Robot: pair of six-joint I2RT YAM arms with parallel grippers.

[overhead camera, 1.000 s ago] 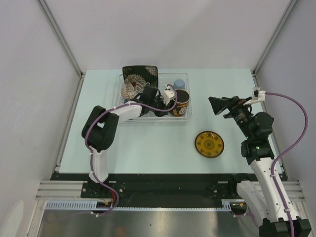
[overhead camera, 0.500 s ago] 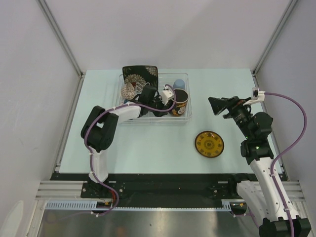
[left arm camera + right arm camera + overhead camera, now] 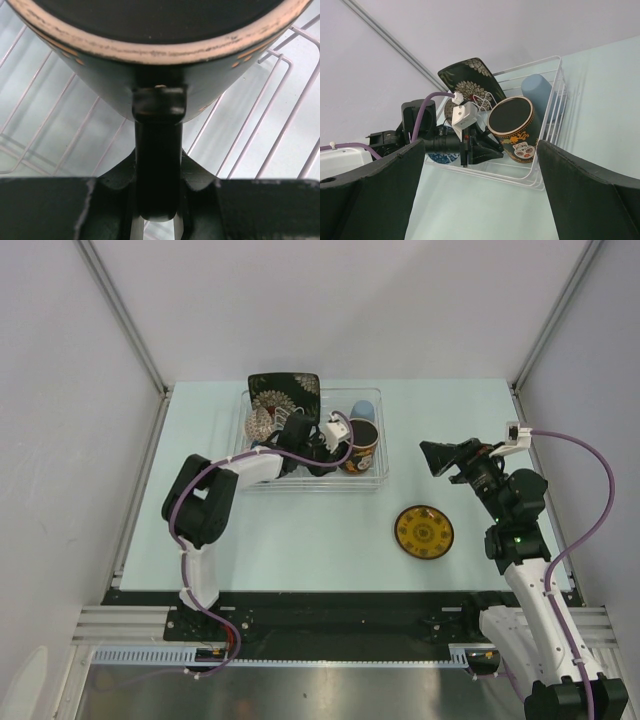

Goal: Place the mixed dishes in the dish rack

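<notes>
The dark floral mug is tilted over the wires beneath it and would rest in the dish rack (image 3: 300, 484), so my left gripper should open now.
The dish rack (image 3: 300, 484) stands at the back middle of the table. My left gripper (image 3: 337, 447) is inside it, shut on the handle (image 3: 157, 150) of the dark floral mug (image 3: 362, 445), which is tilted over the rack's wires (image 3: 280, 100). The black square floral plate (image 3: 285, 390), the beige bowl (image 3: 264, 422) and the pale blue cup (image 3: 364, 408) are in the rack. The blue saucer (image 3: 441, 158) shows behind the left arm. The yellow round saucer (image 3: 424, 531) lies on the table. My right gripper (image 3: 437, 457) is open, empty and raised at the right.
The mug (image 3: 515, 127), plate (image 3: 470, 77) and cup (image 3: 537, 90) also show in the right wrist view. A purple cable (image 3: 590, 490) loops by the right arm. Frame posts stand at the back corners, and the table's right edge is next to the right arm.
My left gripper has shifted slightly to the left inside the rack with the mug in it. The right gripper has barely moved.
</notes>
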